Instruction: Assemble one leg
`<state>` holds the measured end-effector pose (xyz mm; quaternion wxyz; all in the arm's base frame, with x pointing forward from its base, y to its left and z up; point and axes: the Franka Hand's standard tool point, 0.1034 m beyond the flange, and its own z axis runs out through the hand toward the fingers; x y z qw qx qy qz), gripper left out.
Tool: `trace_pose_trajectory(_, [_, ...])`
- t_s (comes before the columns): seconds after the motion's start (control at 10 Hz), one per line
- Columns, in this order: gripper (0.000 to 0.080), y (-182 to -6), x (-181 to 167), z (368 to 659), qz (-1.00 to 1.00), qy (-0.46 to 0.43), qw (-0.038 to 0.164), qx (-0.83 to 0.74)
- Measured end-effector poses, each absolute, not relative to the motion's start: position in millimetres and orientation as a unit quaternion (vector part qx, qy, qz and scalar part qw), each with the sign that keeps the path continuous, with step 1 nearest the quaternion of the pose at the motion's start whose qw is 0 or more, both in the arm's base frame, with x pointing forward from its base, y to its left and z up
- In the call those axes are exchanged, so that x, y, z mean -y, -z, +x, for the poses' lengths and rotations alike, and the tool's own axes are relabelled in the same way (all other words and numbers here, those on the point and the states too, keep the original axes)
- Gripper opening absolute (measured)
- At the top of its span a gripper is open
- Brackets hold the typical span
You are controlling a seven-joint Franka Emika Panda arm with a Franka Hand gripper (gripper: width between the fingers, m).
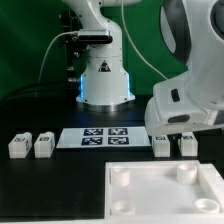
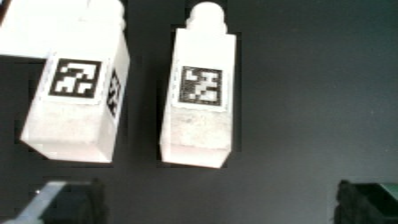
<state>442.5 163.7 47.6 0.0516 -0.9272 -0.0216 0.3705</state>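
Note:
My fingers stop short and would miss the white leg now; my gripper should move about 5 cm toward it and about 3 cm down first, then close on it.
Two white legs with black-and-white tags lie side by side on the black table in the wrist view, one (image 2: pixel 75 95) beside the other (image 2: pixel 201 95). My gripper (image 2: pixel 217 205) is open and empty above them, its dark fingertips (image 2: pixel 71 205) spread wide apart, not touching either leg. In the exterior view the gripper (image 1: pixel 172 128) hangs just over these two legs (image 1: pixel 160 146) (image 1: pixel 187 143) at the exterior view's right. Two more legs (image 1: pixel 17 146) (image 1: pixel 43 146) lie at the exterior view's left.
The marker board (image 1: pixel 107 136) lies flat between the two pairs of legs. The wide white square panel (image 1: pixel 150 200) with round corner sockets lies at the front right. The arm's base (image 1: pixel 105 80) stands at the back.

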Motion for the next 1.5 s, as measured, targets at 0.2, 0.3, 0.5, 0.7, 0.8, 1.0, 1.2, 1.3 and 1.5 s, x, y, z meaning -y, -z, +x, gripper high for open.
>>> trace_pose_trajectory(0.2, [0.0649,-40.9,-168.6,430.9,-0.922,-0.384,0.039,0.000])
trace_pose_trajectory(0.3, [0.0649,-33.3,-171.5,420.3,-0.918,-0.396,0.033,-0.005])
trace_pose_trajectory(0.5, [0.0649,-22.7,-172.4,404.2,-0.911,-0.411,0.027,-0.004])
trace_pose_trajectory(0.7, [0.0649,-15.8,-172.3,397.8,-0.910,-0.414,0.025,-0.003])
trace_pose_trajectory(0.8, [0.0649,-14.6,-171.9,396.9,-0.909,-0.416,0.025,-0.003])
trace_pose_trajectory(1.0, [0.0649,-14.4,-171.6,397.2,-0.909,-0.415,0.024,-0.003])
trace_pose_trajectory(1.2, [0.0514,-14.4,-171.6,397.2,-0.909,-0.415,0.024,-0.003])
trace_pose_trajectory(1.3, [0.0376,-14.4,-171.6,397.2,-0.909,-0.415,0.024,-0.003])
trace_pose_trajectory(1.5, [0.0290,-14.4,-171.6,397.2,-0.909,-0.415,0.024,-0.003])
